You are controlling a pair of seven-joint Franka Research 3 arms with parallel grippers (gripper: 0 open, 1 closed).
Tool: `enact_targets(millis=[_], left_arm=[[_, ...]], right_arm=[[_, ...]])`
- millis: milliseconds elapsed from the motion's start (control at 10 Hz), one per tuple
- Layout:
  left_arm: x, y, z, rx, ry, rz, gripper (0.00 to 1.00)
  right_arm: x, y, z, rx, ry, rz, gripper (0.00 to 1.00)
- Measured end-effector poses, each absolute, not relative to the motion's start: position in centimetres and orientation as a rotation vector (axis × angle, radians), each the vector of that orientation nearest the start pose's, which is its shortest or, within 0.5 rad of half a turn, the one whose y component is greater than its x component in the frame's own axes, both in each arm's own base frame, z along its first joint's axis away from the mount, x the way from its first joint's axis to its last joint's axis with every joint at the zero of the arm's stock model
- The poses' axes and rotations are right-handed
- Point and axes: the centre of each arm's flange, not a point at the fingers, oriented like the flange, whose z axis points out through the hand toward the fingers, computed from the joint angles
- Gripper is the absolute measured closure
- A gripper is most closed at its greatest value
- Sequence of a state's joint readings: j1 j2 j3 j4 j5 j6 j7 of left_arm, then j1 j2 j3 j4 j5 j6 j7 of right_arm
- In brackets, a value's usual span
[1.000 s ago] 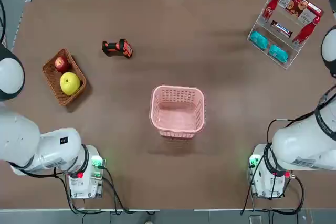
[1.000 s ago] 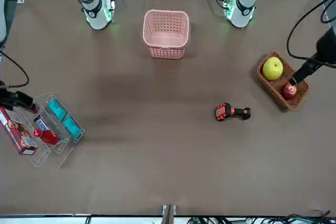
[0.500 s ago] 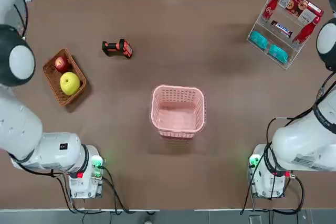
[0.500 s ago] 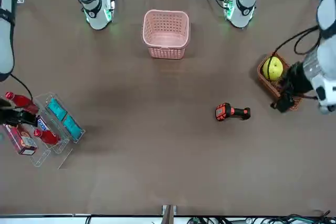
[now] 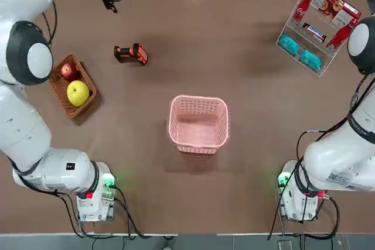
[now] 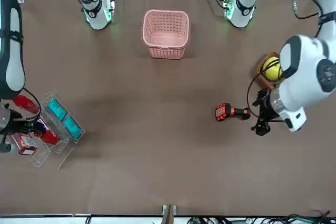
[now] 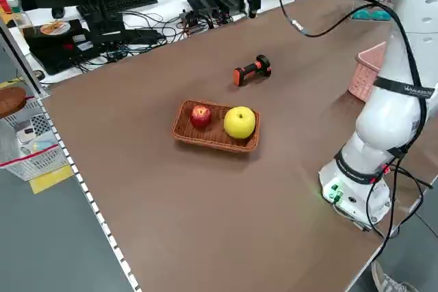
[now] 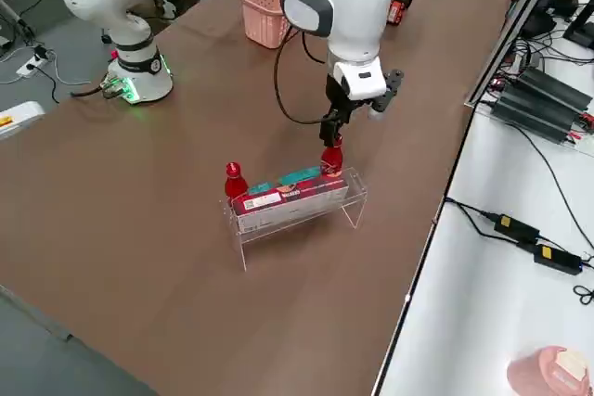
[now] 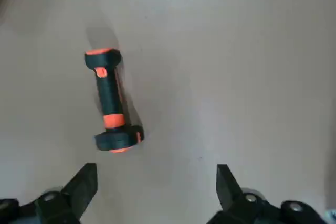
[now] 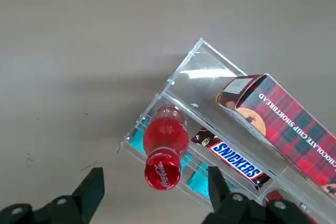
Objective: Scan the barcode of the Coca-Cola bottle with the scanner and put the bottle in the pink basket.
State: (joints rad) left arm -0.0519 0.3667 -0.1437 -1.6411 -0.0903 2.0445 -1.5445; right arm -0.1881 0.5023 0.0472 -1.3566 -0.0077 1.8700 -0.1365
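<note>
I will grab the bottle by its raised cap end (image 10: 163,170) with my right gripper next, because the clear rack sides and the Snickers bar crowd the bottle's lower body.
The scanner (image 5: 130,54) lies on its side on the brown table, far left. My left gripper (image 9: 155,182) hovers open just beyond it, near the far edge (image 5: 109,1), with nothing between its fingers. Two red Coca-Cola bottles stand in a clear rack (image 5: 326,43) at the far right. My right gripper (image 10: 155,187) is open directly above the nearer-the-centre bottle (image 10: 164,148), whose cap (image 8: 330,159) sits just below the fingers. The second bottle (image 5: 343,33) stands at the rack's other end. The pink basket (image 5: 198,125) sits mid-table and holds nothing.
A brown wicker basket (image 5: 58,89) with a red apple and a yellow fruit stands left of the scanner. The rack also holds teal packets (image 5: 299,51), a Snickers bar (image 10: 234,161) and a red plaid box (image 10: 283,114). Cables line the bench past the far edge.
Both arms have swung out over the far side of the table. The left gripper went from the fruit basket to the scanner, the right one to above the bottle. Nothing was grasped.
</note>
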Motion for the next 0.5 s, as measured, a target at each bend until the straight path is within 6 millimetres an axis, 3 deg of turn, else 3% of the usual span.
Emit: enact_targets(millis=[200,400,500], left_arm=[[65.3,-13.0,35.9,-2.378,-2.181,0.043,0.00],[63.5,-13.7,30.8,-2.377,-2.101,0.001,0.00],[62.5,-14.3,29.2,-2.382,-2.081,0.008,0.00]], right_arm=[[69.7,-10.5,43.3,-3.127,0.011,-0.020,0.22],[69.6,-10.8,41.9,-3.125,0.016,-0.002,0.22],[69.7,-10.9,41.2,-3.125,0.020,0.003,0.23]])
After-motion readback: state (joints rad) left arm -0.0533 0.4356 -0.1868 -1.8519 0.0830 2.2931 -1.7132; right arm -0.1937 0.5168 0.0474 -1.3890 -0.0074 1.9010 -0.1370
